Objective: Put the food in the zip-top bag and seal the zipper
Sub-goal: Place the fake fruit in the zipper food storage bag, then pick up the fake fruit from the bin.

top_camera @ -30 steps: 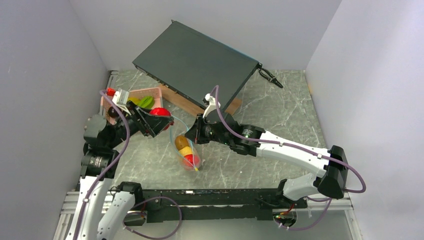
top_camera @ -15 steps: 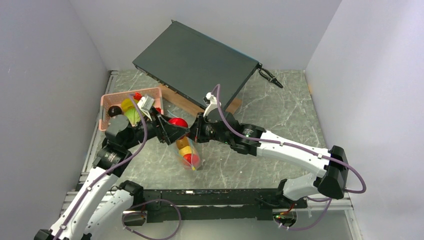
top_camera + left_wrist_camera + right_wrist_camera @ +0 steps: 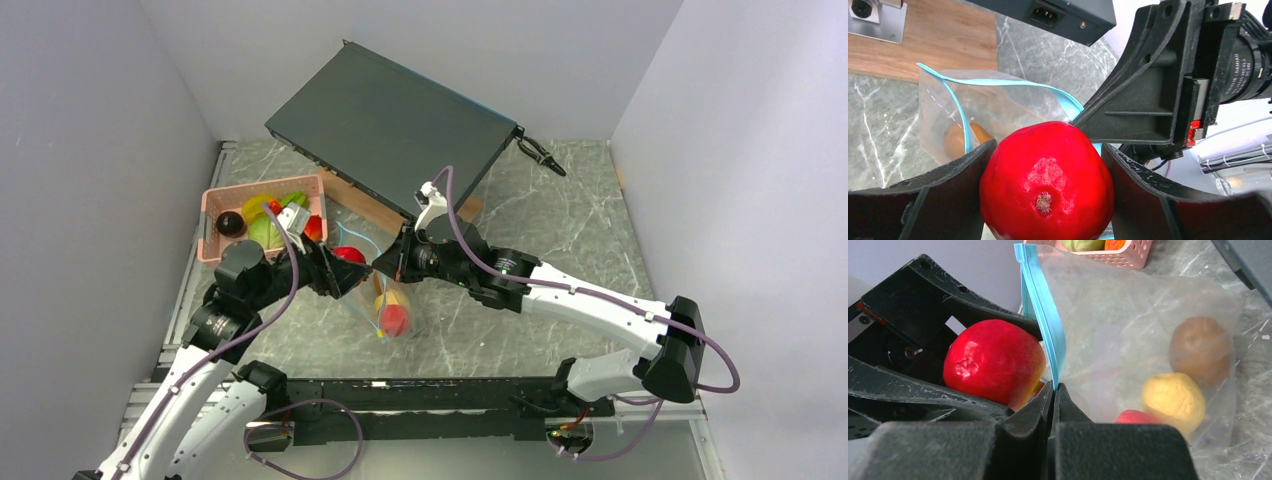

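My left gripper opens next, since the red toy fruit is over the bag's opening and would drop into the bag.
My left gripper [image 3: 343, 268] is shut on a glossy red toy fruit [image 3: 1046, 182], which also shows in the top view [image 3: 349, 255] and the right wrist view [image 3: 993, 360], held at the mouth of the clear zip-top bag [image 3: 1143, 330]. My right gripper [image 3: 1055, 386] is shut on the bag's teal zipper strip [image 3: 1044, 315] and lifts the mouth open [image 3: 998, 82]. Inside the bag lie a brown piece [image 3: 1200, 347], a yellow piece [image 3: 1173, 399] and a red piece [image 3: 1133, 417]. The bag hangs between the grippers in the top view [image 3: 385, 305].
A pink basket [image 3: 213, 204] at the left holds more toy food, dark purple [image 3: 231, 223], yellow and green. A black flat box [image 3: 390, 125] rests on a wooden board [image 3: 355, 200] at the back. A pair of black pliers [image 3: 540, 155] lies at the back right.
My left gripper carried the red fruit from the basket rightward and down to the bag's mouth. My right gripper lifted the bag's rim slightly; the bag shifted right.
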You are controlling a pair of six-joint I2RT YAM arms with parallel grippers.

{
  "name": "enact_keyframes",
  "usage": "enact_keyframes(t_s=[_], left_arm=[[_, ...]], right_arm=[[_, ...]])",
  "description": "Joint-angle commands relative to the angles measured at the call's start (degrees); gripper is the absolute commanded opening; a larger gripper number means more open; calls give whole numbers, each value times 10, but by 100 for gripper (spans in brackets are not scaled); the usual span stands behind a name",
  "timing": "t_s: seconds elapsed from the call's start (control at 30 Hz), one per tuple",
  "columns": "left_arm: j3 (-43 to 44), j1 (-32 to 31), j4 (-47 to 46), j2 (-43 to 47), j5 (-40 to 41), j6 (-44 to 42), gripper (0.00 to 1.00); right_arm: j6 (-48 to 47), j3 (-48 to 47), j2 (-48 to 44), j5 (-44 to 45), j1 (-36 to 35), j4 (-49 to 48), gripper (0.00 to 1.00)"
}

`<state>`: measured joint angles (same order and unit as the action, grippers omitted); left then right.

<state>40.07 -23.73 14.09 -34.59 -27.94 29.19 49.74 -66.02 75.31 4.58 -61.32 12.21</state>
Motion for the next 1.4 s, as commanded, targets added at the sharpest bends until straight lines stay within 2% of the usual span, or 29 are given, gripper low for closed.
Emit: enact_keyframes(t_s=[0.0, 0.03, 0.13, 0.4, 0.77, 0.93, 1.03, 1.2, 1.37], left_arm=[[0, -2, 1, 0, 8, -16, 42], [0, -3, -1, -2, 6, -15, 46], [6, -4, 10, -4, 19, -19, 67], [20, -4, 32, 3, 23, -25, 99], [62, -4, 55, 20, 10, -38, 100], [114, -4, 103, 34, 49, -63, 100], [146, -4, 148, 49, 133, -73, 100], [165, -3, 220, 71, 357, -52, 100], [157, -3, 255, 72, 502, -34, 100]], right_arm=[[9, 1, -18, -19, 3, -53, 0], [12, 1, -17, -22, 2, -54, 0], [16, 4, -16, -26, 3, -59, 0], [19, 4, -14, -29, 4, -61, 0], [24, 8, -10, -34, 3, -64, 0], [22, 7, -7, -36, 3, -60, 0], [22, 12, -10, -35, 3, -61, 0], [22, 14, -15, -32, 3, -58, 0], [19, 19, -22, -28, 3, -55, 0]])
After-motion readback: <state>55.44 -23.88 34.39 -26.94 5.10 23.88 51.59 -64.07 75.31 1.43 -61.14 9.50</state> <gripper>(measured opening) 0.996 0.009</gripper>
